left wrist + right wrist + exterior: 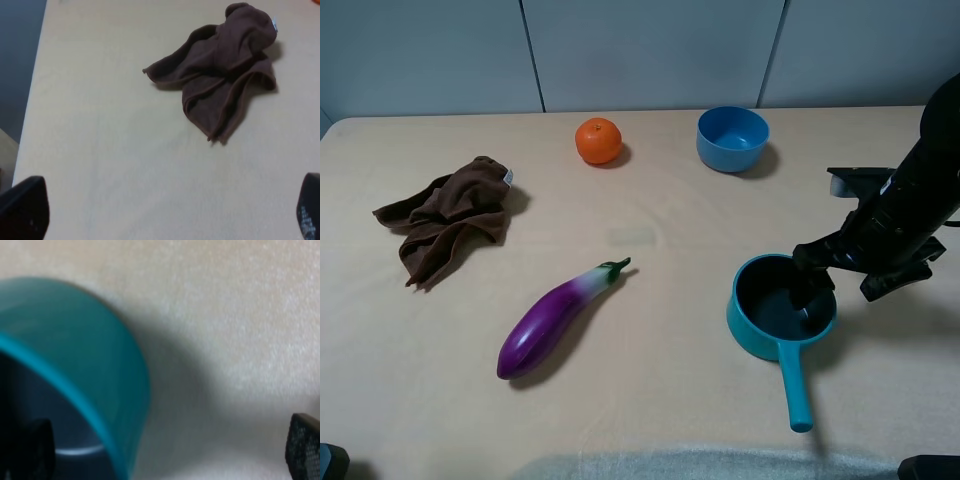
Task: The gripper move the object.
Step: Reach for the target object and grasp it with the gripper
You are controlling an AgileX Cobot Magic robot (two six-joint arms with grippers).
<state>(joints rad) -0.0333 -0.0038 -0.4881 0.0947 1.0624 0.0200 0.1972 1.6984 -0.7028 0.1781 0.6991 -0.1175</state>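
I should grab the teal saucepan by its rim [827, 290] next with my right gripper. That leaves the teal saucepan's long handle [796, 390] free.
The teal saucepan [782, 310] stands upright on the table at the right, dark grey inside, its long handle [795, 385] pointing toward the front edge. My right gripper [840, 278] is down at the pan's far right rim. In the right wrist view the pan's wall [95, 370] stands between the two fingers: one fingertip [32, 450] is inside the pan, the other [305, 447] outside over the table. The right gripper [167, 452] is open, with a wide gap to the wall. My left gripper [165, 215] is open and empty above bare table, short of the cloth.
A brown cloth [450, 215] lies crumpled at the left and also shows in the left wrist view [225, 70]. A purple eggplant [555, 320] lies in the middle front. An orange [599, 140] and a handleless blue bowl [732, 138] stand at the back.
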